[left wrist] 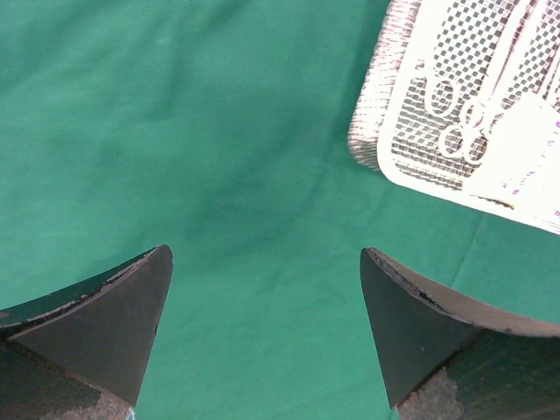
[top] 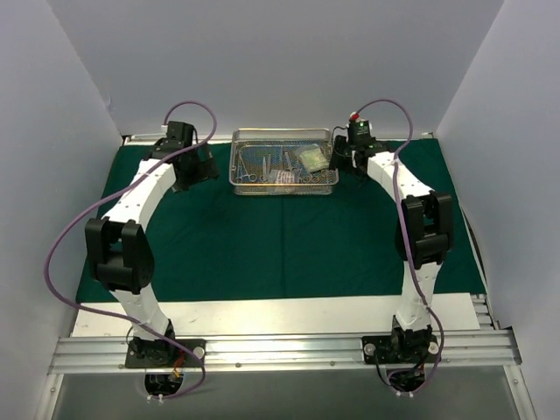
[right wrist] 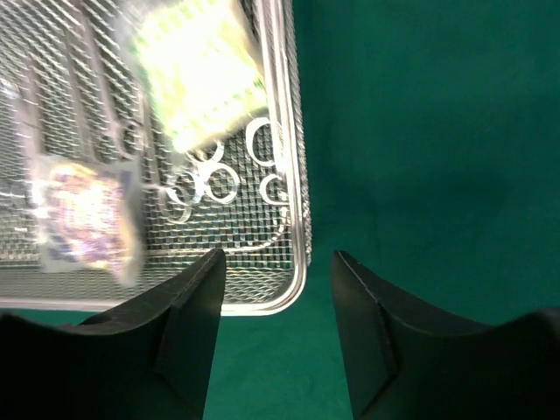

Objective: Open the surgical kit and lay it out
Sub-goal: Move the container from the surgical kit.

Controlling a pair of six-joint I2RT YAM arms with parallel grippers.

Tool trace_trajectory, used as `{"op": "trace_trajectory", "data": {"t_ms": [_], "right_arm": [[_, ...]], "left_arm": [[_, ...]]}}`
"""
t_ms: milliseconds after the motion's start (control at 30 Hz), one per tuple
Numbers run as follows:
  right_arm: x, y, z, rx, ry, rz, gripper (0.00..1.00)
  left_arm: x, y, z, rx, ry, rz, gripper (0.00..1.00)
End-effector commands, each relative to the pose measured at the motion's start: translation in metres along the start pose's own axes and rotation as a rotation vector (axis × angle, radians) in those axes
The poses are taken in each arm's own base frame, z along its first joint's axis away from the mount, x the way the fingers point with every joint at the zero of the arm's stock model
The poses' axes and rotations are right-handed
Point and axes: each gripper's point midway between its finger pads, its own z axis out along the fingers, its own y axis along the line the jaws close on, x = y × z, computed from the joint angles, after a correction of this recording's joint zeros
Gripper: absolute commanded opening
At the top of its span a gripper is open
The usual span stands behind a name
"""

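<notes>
My left gripper will next grab the tray (top: 284,187) by its side rim at the tray's near corner (top: 233,180), opposite my right gripper, to shift the tray together.
The surgical kit's dark green cloth (top: 280,245) lies spread flat over the table. Its silver wire-mesh tray (top: 284,187) stands at the back centre. In the tray lie several steel scissor-handled instruments (top: 262,164) and two clear packets (top: 311,157) (top: 282,178). My left gripper (left wrist: 266,258) hangs open over bare cloth, left of the tray's near-left corner (left wrist: 376,131). My right gripper (right wrist: 278,258) is open, its jaws fairly close together. It hovers at the tray's near-right corner (right wrist: 293,131), just short of the rim, with nothing between the fingers. Ring handles (right wrist: 214,184) lie just inside that corner.
White walls enclose the table on three sides. A white strip and an aluminium rail (top: 280,350) with both arm bases run along the near edge. Purple cables loop off each arm. Broad cloth stretches in front of the tray.
</notes>
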Motion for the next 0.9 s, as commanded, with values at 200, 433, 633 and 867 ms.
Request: {"op": "trace_trajectory", "data": {"t_ms": [200,433,633,867], "right_arm": [[0.043,-0.015,0.036,0.086,0.103,-0.025,0.35],[0.046,-0.015,0.052,0.092,0.107,-0.029,0.26],[0.042,-0.012,0.056,0.089,0.107,-0.041,0.20],[0.040,-0.004,0.058,0.081,0.106,-0.053,0.12]], "left_arm": [[-0.016,-0.048,0.029,0.023,-0.048,0.087,1.00],[-0.009,-0.061,0.063,0.011,-0.024,0.128,0.91],[-0.015,-0.068,0.082,-0.015,-0.037,0.158,0.86],[-0.010,-0.068,0.099,-0.036,-0.016,0.199,0.67]]}}
